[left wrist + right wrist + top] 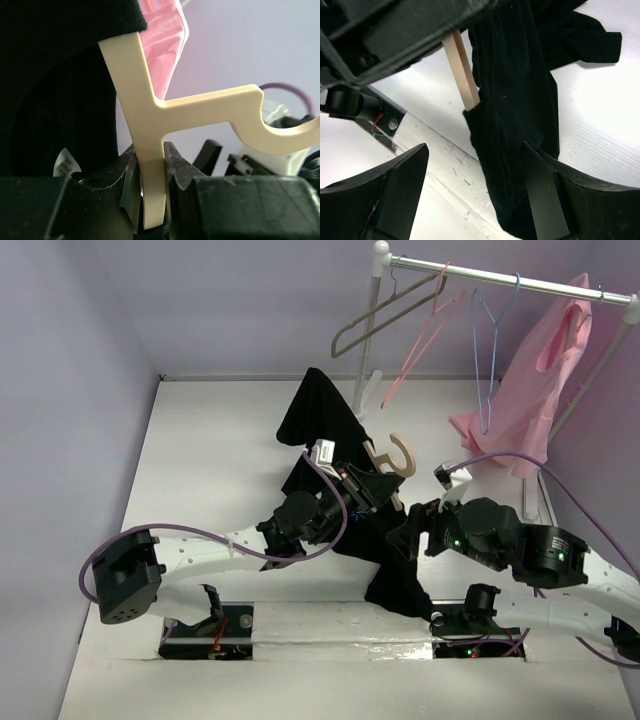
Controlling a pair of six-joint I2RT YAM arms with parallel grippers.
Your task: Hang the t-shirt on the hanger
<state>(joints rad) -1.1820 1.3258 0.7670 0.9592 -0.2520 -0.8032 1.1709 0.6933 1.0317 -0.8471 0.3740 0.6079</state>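
My right gripper will next grab the t-shirt cloth around the hanger's arm. That leaves the hanger's hook free to hang on the bar.
The black t-shirt [325, 420] is draped over the tan wooden hanger [398, 456], whose hook sticks out to the right above the table. One end hangs down toward the near edge. My left gripper [366, 487] is shut on the hanger [150, 150] by one of its shoulder arms, with shirt cloth [55, 100] on its left. My right gripper [405, 536] is open. In the right wrist view [475, 195] the hanging shirt [515, 115] lies between its spread fingers, against the right finger [545, 200]. A hanger arm [461, 70] enters the cloth there.
A white clothes rail [500, 278] at the back right carries a grey wire hanger [385, 310], a pink one [425, 340], a blue one [487, 360] and a pink garment [535, 400]. Its upright pole [370, 340] stands just behind the shirt. Purple walls enclose the white table.
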